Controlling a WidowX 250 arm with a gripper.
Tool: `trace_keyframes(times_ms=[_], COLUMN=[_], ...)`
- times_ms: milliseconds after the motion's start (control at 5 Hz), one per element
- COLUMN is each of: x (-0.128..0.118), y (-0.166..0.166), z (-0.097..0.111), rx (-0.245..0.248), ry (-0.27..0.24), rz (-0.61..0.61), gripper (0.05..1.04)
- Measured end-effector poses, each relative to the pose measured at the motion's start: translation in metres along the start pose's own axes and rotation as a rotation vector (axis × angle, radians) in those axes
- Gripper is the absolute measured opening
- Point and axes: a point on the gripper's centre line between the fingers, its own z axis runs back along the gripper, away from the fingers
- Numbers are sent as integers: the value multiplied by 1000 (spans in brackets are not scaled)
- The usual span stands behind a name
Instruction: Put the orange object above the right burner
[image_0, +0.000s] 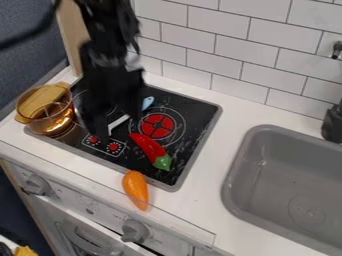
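I will grab the orange object by its wide end with my gripper next, so I can put it above the right burner (157, 126).
The orange object (135, 189), shaped like a carrot, lies on the white counter at the stove's front edge, its narrow end toward the counter's front. On the black stovetop, the red right burner (157, 126) is in view. My black gripper (119, 125) hangs over the left part of the stovetop, left of that burner and up and left of the orange object. It is open, with its fingers apart; the arm hides much of the left burner.
A red pepper with a green end (150, 150) lies just below the right burner. A utensil with a blue end (147, 102) lies partly behind the gripper. An amber pot (48, 112) stands at the stove's left edge. The grey sink (287, 185) is at right.
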Motion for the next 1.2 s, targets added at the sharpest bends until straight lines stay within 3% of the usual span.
trace_keyframes(times_ms=[200,400,800,1000,1200], x=[-24,-29,-29,-34,-43], y=[-1,4,10,12,9], z=[-8,-17,-36,-49,-54], rx=[-3,1,63,102,110], ry=[-54,-62,-77,-60,-79], rz=[-115,-138,-141,-160,-195], gripper=[1001,1001,1001,1001,951])
